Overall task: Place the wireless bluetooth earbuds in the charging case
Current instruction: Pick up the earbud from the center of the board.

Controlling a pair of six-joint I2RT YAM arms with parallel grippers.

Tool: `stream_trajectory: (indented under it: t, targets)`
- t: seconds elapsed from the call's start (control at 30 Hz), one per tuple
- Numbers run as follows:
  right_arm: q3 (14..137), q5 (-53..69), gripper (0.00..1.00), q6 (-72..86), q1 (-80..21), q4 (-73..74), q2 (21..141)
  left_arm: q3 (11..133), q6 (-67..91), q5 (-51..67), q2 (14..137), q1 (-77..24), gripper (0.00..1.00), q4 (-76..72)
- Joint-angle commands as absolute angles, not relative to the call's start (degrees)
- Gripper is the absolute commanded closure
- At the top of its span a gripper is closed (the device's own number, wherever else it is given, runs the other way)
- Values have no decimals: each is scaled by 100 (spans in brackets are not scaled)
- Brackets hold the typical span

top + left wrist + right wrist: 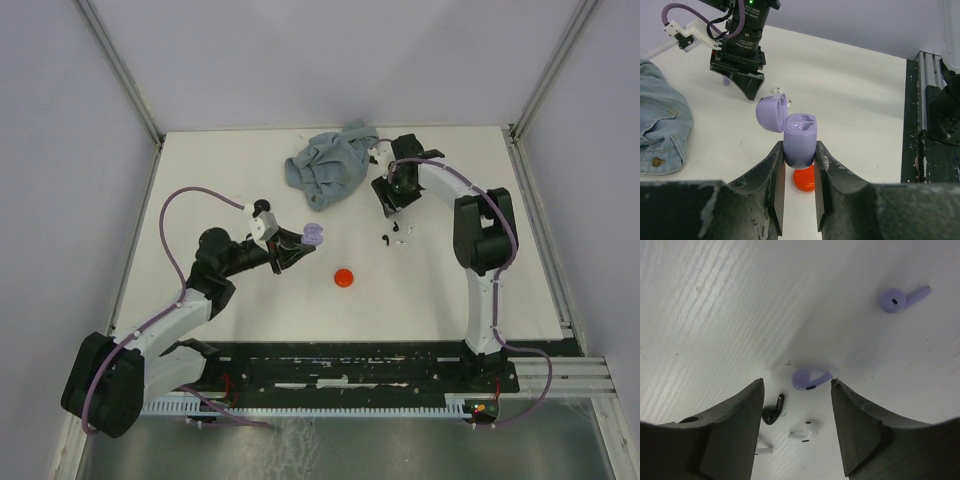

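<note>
The right gripper grabs the lilac earbud by its rounded head [801, 379] next, leaving the stem free to insert into the charging case.
My left gripper [298, 243] is shut on the lilac charging case [800, 140], holding it upright above the table with its lid [771, 114] flipped open and both sockets empty. My right gripper [796, 385] is open and hovers low over a cluster of earbuds. A lilac earbud [810, 379] lies between its fingertips, touching neither. A second lilac earbud [900, 298] lies farther off. A black earbud [772, 410] and a white earbud [804, 431] lie nearer the palm. In the top view the right gripper [392, 205] is right of the case [313, 235].
A red round disc [344, 277] lies on the white table below the case and also shows in the left wrist view [805, 179]. A crumpled denim cloth [325, 165] sits at the back, just left of the right gripper. Metal frame rails edge the table.
</note>
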State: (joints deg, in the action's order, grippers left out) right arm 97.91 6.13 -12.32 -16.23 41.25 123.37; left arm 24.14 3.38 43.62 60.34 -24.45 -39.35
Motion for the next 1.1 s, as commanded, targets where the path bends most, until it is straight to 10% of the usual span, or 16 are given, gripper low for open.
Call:
stream_trajectory:
  t: [0.0, 1.07]
  targets:
    - [10244, 1119, 36, -1519, -1559, 4234, 12645, 2397, -61, 4351, 6025, -2430, 97, -4254]
    - [10124, 670, 60, -1222, -1607, 4732, 12711, 2470, -154, 4342, 6114, -2477, 97, -4108]
